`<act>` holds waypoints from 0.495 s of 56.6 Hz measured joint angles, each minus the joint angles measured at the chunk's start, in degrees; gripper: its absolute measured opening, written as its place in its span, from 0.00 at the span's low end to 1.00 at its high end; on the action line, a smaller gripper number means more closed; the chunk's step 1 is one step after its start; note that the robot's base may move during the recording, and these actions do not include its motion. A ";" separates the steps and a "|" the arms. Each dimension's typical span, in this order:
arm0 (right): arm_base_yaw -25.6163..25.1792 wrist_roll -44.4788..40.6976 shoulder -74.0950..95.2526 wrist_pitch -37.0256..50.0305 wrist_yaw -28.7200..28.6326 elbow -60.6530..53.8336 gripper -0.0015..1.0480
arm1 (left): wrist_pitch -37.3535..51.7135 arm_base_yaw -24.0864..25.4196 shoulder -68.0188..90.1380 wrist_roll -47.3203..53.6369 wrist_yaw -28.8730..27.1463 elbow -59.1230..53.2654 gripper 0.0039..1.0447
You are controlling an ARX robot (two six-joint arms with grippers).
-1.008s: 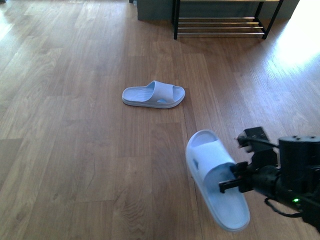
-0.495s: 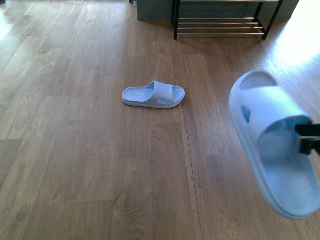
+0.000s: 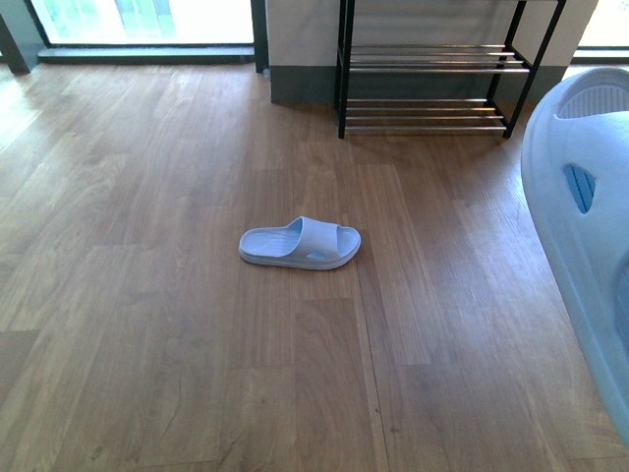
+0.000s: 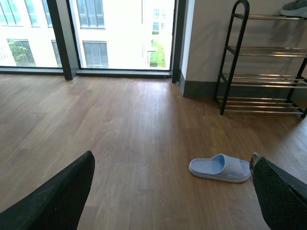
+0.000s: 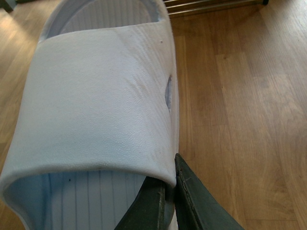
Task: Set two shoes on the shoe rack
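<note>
I need to grab the second slide sandal next with my left gripper by its raised strap (image 3: 316,238), since that sandal's sole (image 3: 267,247) lies flat against the floor.
My right gripper (image 5: 169,184) is shut on the strap edge of a pale blue slide sandal (image 5: 96,105), held up off the floor. That sandal (image 3: 585,236) fills the right edge of the front view, close to the camera. The other slide sandal (image 3: 300,244) lies flat on the wooden floor in the middle, and shows as the slide sandal (image 4: 220,167) in the left wrist view. My left gripper (image 4: 172,191) is open, its fingers wide apart with nothing between them. The black shoe rack (image 3: 432,69) with chrome bars stands against the far wall. A grey shoe (image 4: 297,8) sits on an upper tier.
A grey wall with a dark skirting board (image 3: 300,93) runs behind the rack. Tall windows (image 4: 96,33) with dark frames stand at the far left. Bare wooden floor (image 3: 147,246) stretches between me and the rack.
The held sandal has risen and swung right, growing larger in the front view. The camera view has tilted up, showing more of the rack and the window.
</note>
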 joint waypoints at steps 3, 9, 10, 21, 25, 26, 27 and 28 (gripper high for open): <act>0.00 0.02 0.00 0.00 0.00 0.00 0.01 | 0.00 0.00 0.00 0.00 0.00 0.00 0.91; 0.00 0.02 -0.07 0.00 -0.04 -0.02 0.01 | 0.00 0.00 0.00 0.00 0.00 0.00 0.91; 0.00 0.02 -0.11 0.00 -0.04 -0.02 0.01 | 0.00 0.00 0.00 0.00 -0.02 0.00 0.91; -0.02 0.02 -0.07 -0.02 0.07 -0.02 0.01 | 0.00 0.00 0.00 0.00 0.00 0.00 0.91; -0.02 0.02 -0.04 -0.02 -0.02 -0.02 0.01 | 0.00 0.00 0.00 0.00 0.00 0.00 0.91; -0.02 0.02 -0.04 -0.02 0.02 -0.02 0.01 | 0.00 0.00 0.00 0.00 0.00 0.00 0.91; -0.02 0.02 -0.04 -0.02 0.00 -0.02 0.01 | 0.00 0.00 0.00 0.02 0.00 0.00 0.91; -0.02 0.02 -0.04 -0.02 0.04 -0.02 0.01 | 0.00 0.00 0.00 0.00 0.00 0.00 0.91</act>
